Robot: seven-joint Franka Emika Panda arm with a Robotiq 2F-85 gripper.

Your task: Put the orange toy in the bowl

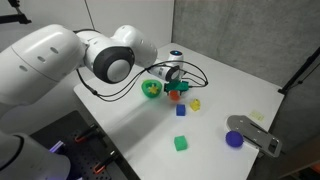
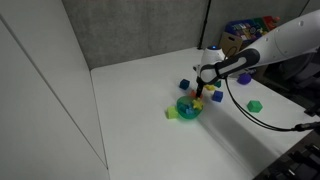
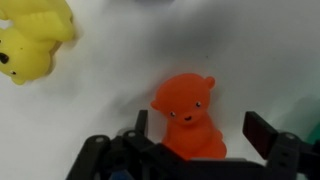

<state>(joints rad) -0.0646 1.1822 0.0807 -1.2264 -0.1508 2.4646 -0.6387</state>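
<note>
The orange toy's body stands in the gap between my gripper's open fingers, so it is time to close. Closing now would catch the toy.
The orange toy (image 3: 190, 115) is a small orange bear figure standing on the white table. In the wrist view it sits between my gripper's (image 3: 200, 135) two black fingers. The gripper is open, with a clear gap on the right finger's side. In both exterior views the gripper (image 1: 176, 88) (image 2: 204, 92) is down at the table, right beside the green bowl (image 1: 151, 89) (image 2: 187, 110). The toy shows as an orange speck (image 1: 178, 96) under the gripper. The bowl is partly in the wrist view, at the right edge.
A yellow toy (image 3: 30, 40) lies at the upper left of the wrist view. A blue cube (image 1: 181, 111), a yellow piece (image 1: 196, 103), a green cube (image 1: 181, 143), a purple round object (image 1: 235, 139) and a grey tool (image 1: 257, 135) lie on the table.
</note>
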